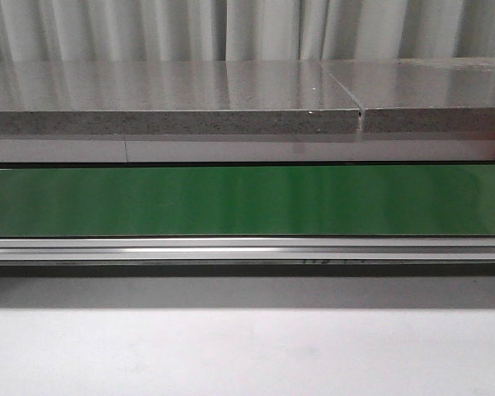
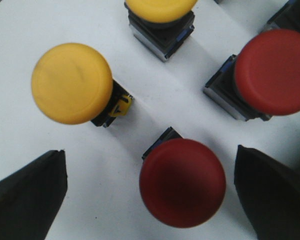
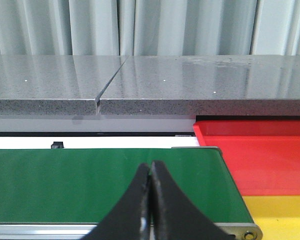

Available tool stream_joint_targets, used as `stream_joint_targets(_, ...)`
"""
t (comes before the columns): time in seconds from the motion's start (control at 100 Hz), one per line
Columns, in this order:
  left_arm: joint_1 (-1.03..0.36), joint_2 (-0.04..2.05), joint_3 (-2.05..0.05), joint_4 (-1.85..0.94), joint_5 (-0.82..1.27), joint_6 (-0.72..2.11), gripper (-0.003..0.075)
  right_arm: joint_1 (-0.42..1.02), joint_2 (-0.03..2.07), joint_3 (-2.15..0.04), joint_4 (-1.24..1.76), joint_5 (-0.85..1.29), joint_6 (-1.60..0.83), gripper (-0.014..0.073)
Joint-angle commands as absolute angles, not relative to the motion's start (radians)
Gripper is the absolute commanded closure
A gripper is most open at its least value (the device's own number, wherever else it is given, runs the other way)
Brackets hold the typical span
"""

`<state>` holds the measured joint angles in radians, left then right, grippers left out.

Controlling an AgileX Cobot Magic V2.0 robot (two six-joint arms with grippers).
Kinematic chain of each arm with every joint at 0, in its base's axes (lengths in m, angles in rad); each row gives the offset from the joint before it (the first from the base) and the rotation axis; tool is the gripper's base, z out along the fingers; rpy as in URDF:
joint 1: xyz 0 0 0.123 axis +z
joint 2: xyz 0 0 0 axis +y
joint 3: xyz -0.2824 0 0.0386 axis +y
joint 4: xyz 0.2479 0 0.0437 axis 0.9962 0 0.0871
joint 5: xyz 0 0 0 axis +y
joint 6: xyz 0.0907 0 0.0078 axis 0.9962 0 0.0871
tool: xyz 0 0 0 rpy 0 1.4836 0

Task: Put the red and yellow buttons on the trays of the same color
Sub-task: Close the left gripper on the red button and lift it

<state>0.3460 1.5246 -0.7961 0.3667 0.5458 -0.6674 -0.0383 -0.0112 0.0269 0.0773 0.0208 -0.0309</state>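
Note:
My left gripper closes on the red button next, since my fingers reach down beside the red button's cap (image 2: 182,182) in the left wrist view.
In the left wrist view my left gripper (image 2: 150,192) is open over a white surface, its two black fingers (image 2: 25,192) wide apart. A red button (image 2: 182,182) stands between them, nearer one finger, touching neither. Around it stand a second red button (image 2: 272,72), a yellow button (image 2: 72,82) and another yellow button (image 2: 161,7) cut by the frame edge. In the right wrist view my right gripper (image 3: 150,170) is shut on nothing above the green belt (image 3: 90,185). Beside the belt's end lie the red tray (image 3: 260,155) and the yellow tray (image 3: 285,215). No button or gripper shows in the front view.
The green conveyor belt (image 1: 247,200) runs across the front view with a metal rail (image 1: 247,247) along its near side. Behind it stands a grey speckled stone ledge (image 1: 173,103) and a pale curtain. White tabletop (image 1: 247,355) fills the foreground.

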Motion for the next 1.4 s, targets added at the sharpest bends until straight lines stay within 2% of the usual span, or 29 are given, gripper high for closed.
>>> stream_joint_targets(0.0, 0.349, 1.512, -0.833, 0.370, 0.516, -0.664, 0.0065, -0.037, -0.029, 0.012, 0.068, -0.061, -0.033, 0.0660)
stream_joint_targets(0.07, 0.349, 1.518, -0.833, 0.368, 0.518, -0.664, 0.0099, -0.037, -0.029, 0.012, 0.068, -0.061, -0.033, 0.0660)
stream_joint_targets(0.12, 0.349, 1.522, -0.833, 0.366, 0.523, -0.664, 0.0157, -0.037, -0.029, 0.012, 0.068, -0.061, -0.033, 0.0660)
stream_joint_targets(0.34, 0.349, 1.523, -0.833, 0.365, 0.534, -0.664, 0.0482, -0.037, -0.029, 0.012, 0.068, -0.061, -0.033, 0.0660)
stream_joint_targets(0.41, 0.349, 1.521, -0.835, 0.365, 0.546, -0.664, 0.0558, -0.037, -0.029, 0.012, 0.068, -0.061, -0.033, 0.0660)
stream_joint_targets(0.51, 0.342, 1.502, -0.835, 0.364, 0.553, -0.664, 0.0625, -0.037, -0.029, 0.012, 0.068, -0.061, -0.033, 0.0660)
stream_joint_targets(0.62, 0.321, 1.451, -0.835, 0.367, 0.570, -0.664, 0.0658, -0.037, -0.029, 0.012, 0.068, -0.061, -0.033, 0.0660)
stream_joint_targets(0.83, 0.264, 1.302, -0.847, 0.368, 0.632, -0.612, 0.0659, -0.037, -0.029, 0.012, 0.068, -0.061, -0.033, 0.0660)
stream_joint_targets(0.98, 0.219, 1.224, -0.935, 0.363, 0.720, -0.531, 0.0659, -0.037, -0.029, 0.012, 0.068, -0.061, -0.033, 0.0660)
stream_joint_targets(1.2, 0.131, 1.238, -1.118, 0.268, 0.801, -0.351, 0.0659, -0.037, -0.029, 0.012, 0.068, -0.061, -0.033, 0.0660)
stream_joint_targets(1.39, 0.050, 1.332, -1.236, 0.246, 0.840, -0.296, 0.0659, -0.037, -0.029, 0.012, 0.068, -0.061, -0.033, 0.0660)
